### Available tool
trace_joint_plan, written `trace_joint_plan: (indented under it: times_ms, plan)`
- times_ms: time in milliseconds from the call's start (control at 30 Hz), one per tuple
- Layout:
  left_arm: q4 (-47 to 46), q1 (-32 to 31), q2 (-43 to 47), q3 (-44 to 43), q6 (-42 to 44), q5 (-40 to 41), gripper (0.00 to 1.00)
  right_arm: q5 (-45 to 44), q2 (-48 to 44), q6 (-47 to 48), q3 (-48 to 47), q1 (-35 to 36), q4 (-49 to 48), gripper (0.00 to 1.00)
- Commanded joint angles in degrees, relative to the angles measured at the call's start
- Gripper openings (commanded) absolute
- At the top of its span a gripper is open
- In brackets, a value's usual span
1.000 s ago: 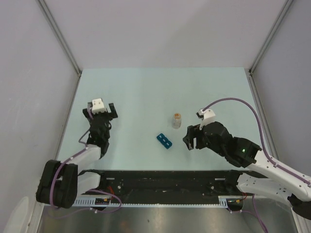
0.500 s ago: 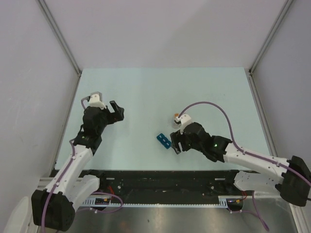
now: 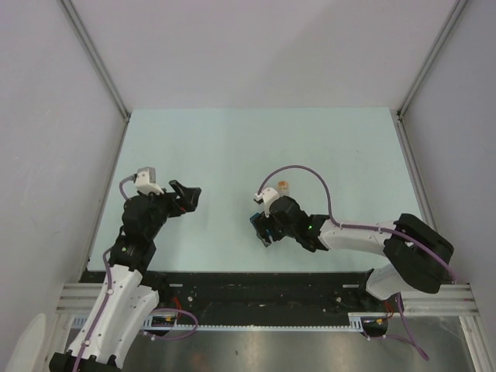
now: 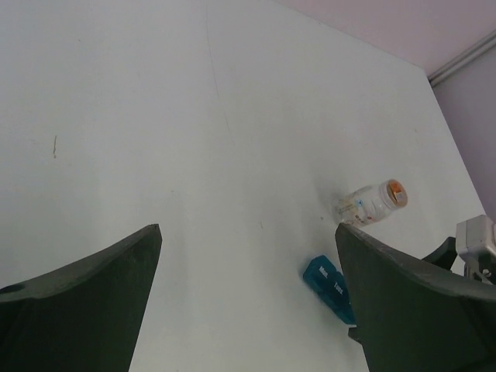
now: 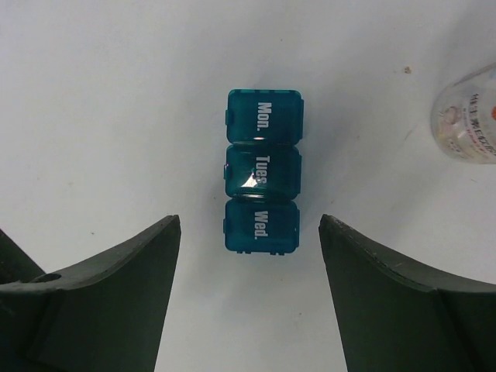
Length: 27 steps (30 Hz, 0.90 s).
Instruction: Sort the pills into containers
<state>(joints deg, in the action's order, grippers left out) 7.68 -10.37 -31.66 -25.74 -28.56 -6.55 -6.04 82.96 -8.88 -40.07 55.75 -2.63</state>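
Observation:
It isn't time to close yet: the lids are below the fingers of my right gripper. I need to lower my right gripper first and then close it on the pill box.
The dark teal pill box lies on the table with three shut lids marked Mon., Tues., Wed. My right gripper is open and hangs straight above it, one finger on each side, touching nothing. In the top view my right gripper covers most of the box. The box also shows in the left wrist view. My left gripper is open and empty, left of the box and pointing toward it; in its own view the left gripper is above bare table. No loose pills show.
A small clear bottle with a tan top stands upright just behind the box; it also shows in the right wrist view and the left wrist view. Grey walls close the pale table on three sides.
My right arm has swung left from the right side until its gripper is over the pill box. My left arm has turned its gripper right, toward the box.

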Motion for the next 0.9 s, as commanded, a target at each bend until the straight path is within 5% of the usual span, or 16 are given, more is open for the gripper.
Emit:
trace_joint_plan:
  times_ms: [0, 367, 633, 733, 867]
  plan:
    - [4.8, -0.1, -0.9, -2.6, -2.6, 2.1, 1.0, 0.7, 2.6, 1.1, -1.2, -0.2, -5.9, 0.77]
    - [6.3, -0.1, -2.8, -3.1, -4.2, -0.9, 1.0, -0.8, 8.2, 2.1, -2.1, -0.2, -5.6, 0.63]
    - [8.7, -0.1, -2.9, -3.7, -3.5, -1.8, 1.0, -1.4, 8.1, 2.1, -2.2, 0.2, -4.2, 0.32]
    - [8.8, -0.2, -2.7, -4.4, -3.8, -3.6, 1.0, -0.1, 5.6, 1.6, -2.6, 0.2, -2.1, 0.12]
    - [8.9, -0.2, -2.6, -6.0, -6.2, -9.8, 1.0, 2.4, -2.4, 1.1, -2.6, 1.8, 1.7, 0.06]
